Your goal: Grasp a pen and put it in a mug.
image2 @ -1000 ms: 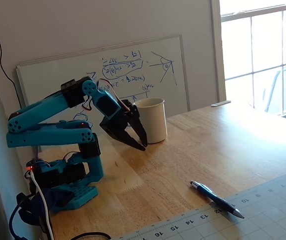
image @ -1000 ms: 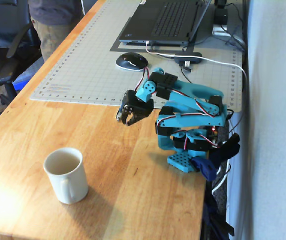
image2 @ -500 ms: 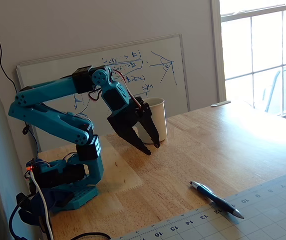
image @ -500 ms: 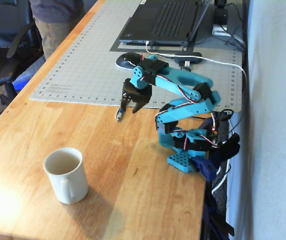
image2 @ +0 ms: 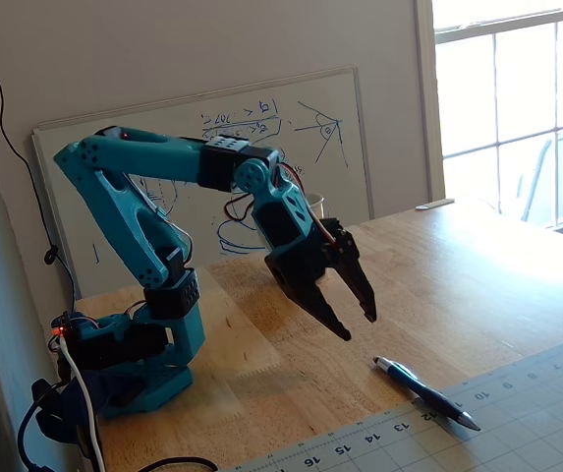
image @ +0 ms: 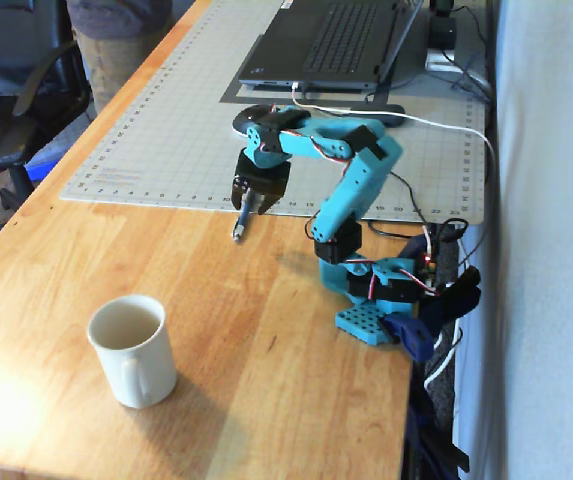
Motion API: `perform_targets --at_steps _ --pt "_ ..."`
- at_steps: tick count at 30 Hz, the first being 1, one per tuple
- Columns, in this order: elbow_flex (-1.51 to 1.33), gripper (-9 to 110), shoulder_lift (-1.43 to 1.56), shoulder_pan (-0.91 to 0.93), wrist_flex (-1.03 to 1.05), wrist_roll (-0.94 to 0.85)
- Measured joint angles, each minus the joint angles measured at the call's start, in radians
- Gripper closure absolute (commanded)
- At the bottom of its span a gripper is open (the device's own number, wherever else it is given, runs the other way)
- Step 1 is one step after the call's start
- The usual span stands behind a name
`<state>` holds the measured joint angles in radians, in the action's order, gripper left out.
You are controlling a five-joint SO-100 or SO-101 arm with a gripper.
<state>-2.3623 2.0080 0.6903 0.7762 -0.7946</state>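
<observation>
My gripper grabs the pen around its middle next, so that the pen stands in the mug (image: 132,349) tip first.
The dark pen (image: 241,225) lies flat on the wooden table, its upper end at the front edge of the cutting mat. In a fixed view the pen (image2: 425,392) has its silvery tip on the mat. My gripper (image: 252,204) hangs just above the pen, pointing down. Its jaws are open and empty, and it stands clear of the pen, up and to the left in a fixed view (image2: 357,325). The cream-white mug (image: 132,349) stands upright near the table's front left, handle toward the camera, well away from the gripper.
A grey cutting mat (image: 166,130) covers the back of the table, with a laptop (image: 331,40) on it. The arm's base (image: 381,300) is clamped at the table's right edge, with cables beside it. A whiteboard (image2: 178,211) leans on the wall behind the arm.
</observation>
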Motion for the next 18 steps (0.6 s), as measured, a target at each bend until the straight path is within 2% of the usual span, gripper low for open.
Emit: perform_targets --at_steps 7,18 --pt "0.005 87 -0.161 0.052 -0.221 -0.037" --pt "0.074 87 -0.354 0.061 -0.316 -0.156"
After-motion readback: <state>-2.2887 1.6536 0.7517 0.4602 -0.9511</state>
